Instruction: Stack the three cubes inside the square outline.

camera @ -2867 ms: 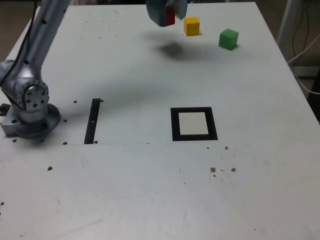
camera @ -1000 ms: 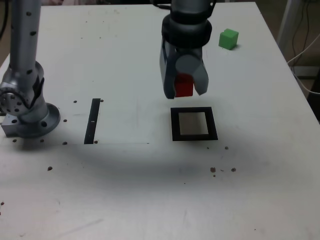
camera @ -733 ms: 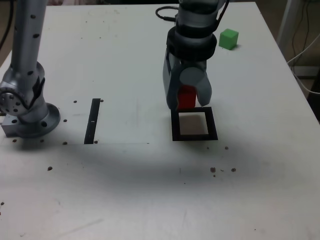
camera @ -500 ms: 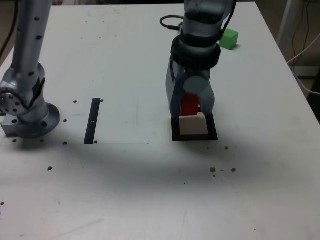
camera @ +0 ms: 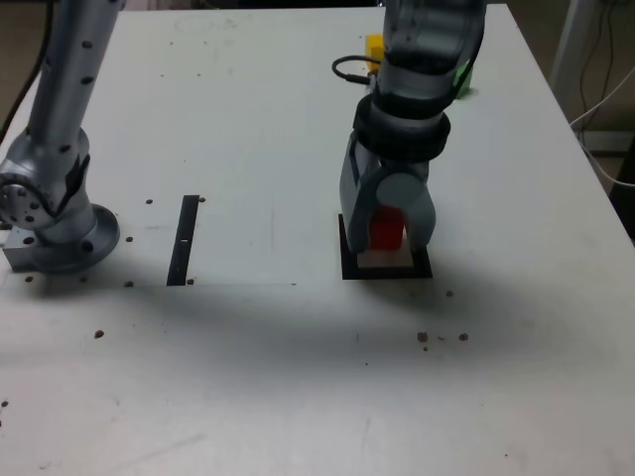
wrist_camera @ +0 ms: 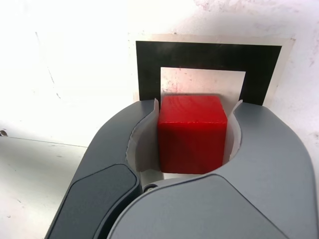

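Observation:
I will release the red cube from my gripper, because the red cube's lower edge is low inside the square outline.
My gripper is shut on the red cube, holding it low over the square outline. In the wrist view the red cube sits clamped between both grey fingers, with the square outline and its white centre directly beyond it. I cannot tell whether the cube touches the surface. The yellow cube peeks out behind the arm at the far side of the table. A sliver of the green cube shows beside the arm; most of it is hidden.
The arm's base stands at the exterior view's left. A thin black bar lies on the white table between base and outline. Small dark specks dot the table. Cables hang off the exterior view's right edge.
The gripper has carried the red cube from the far side of the table toward the camera and lowered it over the outline's centre.

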Robot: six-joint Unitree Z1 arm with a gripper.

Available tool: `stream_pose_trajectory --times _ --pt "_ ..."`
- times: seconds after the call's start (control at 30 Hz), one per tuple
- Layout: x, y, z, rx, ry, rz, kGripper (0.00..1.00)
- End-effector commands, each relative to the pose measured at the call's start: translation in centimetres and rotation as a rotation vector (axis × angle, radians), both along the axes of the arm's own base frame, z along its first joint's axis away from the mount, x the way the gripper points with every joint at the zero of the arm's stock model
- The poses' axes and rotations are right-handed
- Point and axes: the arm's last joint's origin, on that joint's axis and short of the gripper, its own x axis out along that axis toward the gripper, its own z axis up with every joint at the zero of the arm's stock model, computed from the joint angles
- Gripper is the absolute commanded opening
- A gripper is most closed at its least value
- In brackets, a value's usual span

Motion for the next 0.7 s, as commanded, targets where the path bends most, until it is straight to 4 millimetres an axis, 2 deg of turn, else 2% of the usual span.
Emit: stream_pose_trajectory --times 0.0,0.1,0.17,0.33,0.4,0.67 --pt "0.12 -0.06 -0.10 -0.002 -0.001 -0.003 0.28" --pt "0.13 -0.06 -0.19 -0.002 0.000 -0.004 0.29" --pt "0.09 -0.07 -0.29 -0.004 0.004 -0.005 0.36" --pt "-0.18 -0.01 -0.74 -0.012 0.023 -0.010 0.83" --pt "-0.30 0.08 -0.89 -0.014 0.030 -0.009 0.95" --pt "-0.43 0.24 -0.94 -0.016 0.035 -0.005 0.97"
